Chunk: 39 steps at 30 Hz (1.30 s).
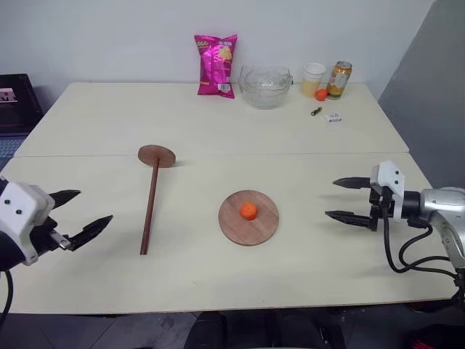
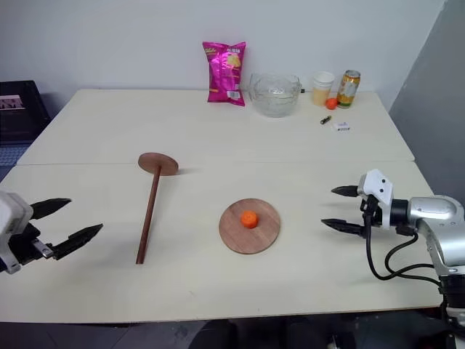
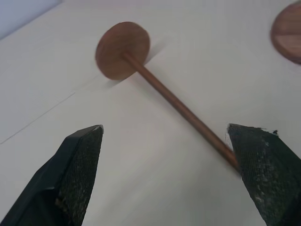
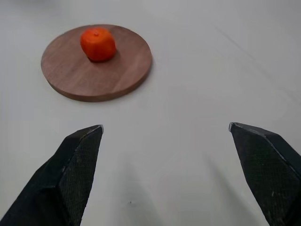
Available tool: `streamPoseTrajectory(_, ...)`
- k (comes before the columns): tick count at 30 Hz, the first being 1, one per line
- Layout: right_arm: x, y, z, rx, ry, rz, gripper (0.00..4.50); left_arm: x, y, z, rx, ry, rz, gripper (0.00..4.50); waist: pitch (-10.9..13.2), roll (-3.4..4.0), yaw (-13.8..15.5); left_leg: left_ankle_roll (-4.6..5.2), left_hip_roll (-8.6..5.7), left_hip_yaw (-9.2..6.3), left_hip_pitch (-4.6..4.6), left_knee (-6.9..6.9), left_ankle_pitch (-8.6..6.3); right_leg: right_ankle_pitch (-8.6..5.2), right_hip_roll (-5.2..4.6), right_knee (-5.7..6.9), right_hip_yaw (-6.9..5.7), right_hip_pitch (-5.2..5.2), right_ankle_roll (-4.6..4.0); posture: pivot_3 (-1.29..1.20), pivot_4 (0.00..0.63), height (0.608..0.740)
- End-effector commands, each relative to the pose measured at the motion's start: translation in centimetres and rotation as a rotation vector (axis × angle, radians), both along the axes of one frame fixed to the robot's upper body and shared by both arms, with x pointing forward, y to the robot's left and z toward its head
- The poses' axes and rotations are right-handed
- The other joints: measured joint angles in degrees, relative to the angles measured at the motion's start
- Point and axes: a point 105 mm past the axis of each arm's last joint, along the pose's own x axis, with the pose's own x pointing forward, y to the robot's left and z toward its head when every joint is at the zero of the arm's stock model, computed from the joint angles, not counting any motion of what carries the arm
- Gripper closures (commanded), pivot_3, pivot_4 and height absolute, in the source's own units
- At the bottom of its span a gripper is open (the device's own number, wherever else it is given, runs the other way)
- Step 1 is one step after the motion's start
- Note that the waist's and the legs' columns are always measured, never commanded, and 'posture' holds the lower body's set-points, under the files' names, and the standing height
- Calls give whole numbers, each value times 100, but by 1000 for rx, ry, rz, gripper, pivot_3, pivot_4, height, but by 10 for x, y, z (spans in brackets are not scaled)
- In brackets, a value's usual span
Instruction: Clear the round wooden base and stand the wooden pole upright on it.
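Observation:
The pole is long and has a broad disc (image 1: 155, 155) at one end. My left gripper will next grab the pole by the middle of its body (image 1: 150, 203).
The round wooden base (image 1: 254, 225) lies flat on the table's near middle, with a small orange fruit (image 1: 248, 211) resting on its centre. Left of it lies the wooden pole (image 1: 150, 206), its fixed disc end (image 1: 157, 155) pointing away from me. My left gripper (image 1: 81, 214) hovers open at the table's near left, a short way left of the pole's thin end (image 3: 221, 147). At the near right, my right gripper (image 1: 345, 199) stands open and empty, pointing toward the base (image 4: 113, 70) and the fruit (image 4: 98, 44).
Along the far edge stand a pink snack bag (image 1: 216, 65), a glass bowl (image 1: 266, 86), a cup (image 1: 313, 78), a can (image 1: 338, 79) and a second small orange fruit (image 1: 320, 94). Two small items (image 1: 325, 114) lie nearby. A seam (image 1: 211, 155) crosses the table.

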Motion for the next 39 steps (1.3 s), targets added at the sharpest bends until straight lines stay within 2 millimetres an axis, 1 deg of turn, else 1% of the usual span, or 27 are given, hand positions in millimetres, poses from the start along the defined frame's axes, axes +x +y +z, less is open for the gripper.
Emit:
streamPoseTrajectory(1,-7,24,8,32,-44,77,0,3,-30,5,-1,-7,-125,107,0,0,0,0,0,0,0,0,0,0,0,1,0,0,0,0,150,740)
streamPoseTrajectory(3,-10,41,7,48,-32,122,0,6,-51,5,-10,-12,-209,107,0,0,2,0,0,0,0,0,0,0,0,1,0,0,0,0,150,740)
streamPoseTrajectory(6,-12,66,-5,58,11,158,0,7,-88,1,-25,3,-379,107,0,-1,5,0,-1,-1,0,2,0,1,0,3,0,1,1,0,150,740)
streamPoseTrajectory(8,-11,76,-10,72,39,159,0,6,-100,-2,-28,17,-439,107,0,0,2,-1,-1,1,0,2,0,1,0,3,1,1,2,0,150,740)
streamPoseTrajectory(9,-7,84,-16,70,44,154,0,5,-105,-6,-23,33,-474,107,0,0,1,-1,-2,1,-4,1,0,2,0,2,2,-1,2,0,150,740)
streamPoseTrajectory(13,6,105,-32,63,45,123,0,5,-115,-13,9,69,-552,107,0,1,-22,-1,-1,8,-3,0,1,2,5,8,7,-9,2,0,150,740)
streamPoseTrajectory(18,7,141,-49,60,50,171,0,8,-125,-21,32,83,-611,107,1,1,-16,-1,-2,9,-6,1,1,2,7,18,9,-19,2,0,150,740)
streamPoseTrajectory(22,22,152,-48,105,35,118,0,10,-127,-23,35,79,-620,107,1,-3,-19,-1,-5,23,-12,6,1,1,6,44,23,-37,3,0,150,740)
streamPoseTrajectory(26,21,156,-54,93,25,139,0,10,-129,-24,33,79,-626,107,1,-3,-21,-1,-4,26,-10,9,1,0,6,64,26,-48,1,0,150,740)
streamPoseTrajectory(28,20,156,-54,96,24,141,348,11,-129,-24,31,77,-626,0,1,-3,-22,-1,-4,25,-10,8,1,-1,7,68,26,-50,0,0,150,740)
streamPoseTrajectory(29,20,155,-54,97,23,140,434,11,-129,-25,29,76,-627,0,1,-3,-23,-1,-4,26,-10,8,1,-1,7,69,26,-51,0,0,150,740)
streamPoseTrajectory(35,25,154,-51,114,3,119,1710,11,-133,-25,8,69,-632,0,1,-4,-24,-1,-3,26,-10,8,1,-1,7,71,26,-51,0,0,150,740)
streamPoseTrajectory(37,25,154,-50,122,2,120,2251,11,-134,-26,5,73,-634,0,1,-4,-25,-1,-3,26,-10,8,1,-2,7,71,27,-51,0,0,150,740)
streamPoseTrajectory(39,25,154,-50,128,-3,120,2638,11,-135,-26,-7,73,-640,0,1,-4,-25,-1,-4,26,-10,8,1,-2,7,71,26,-51,0,0,150,740)
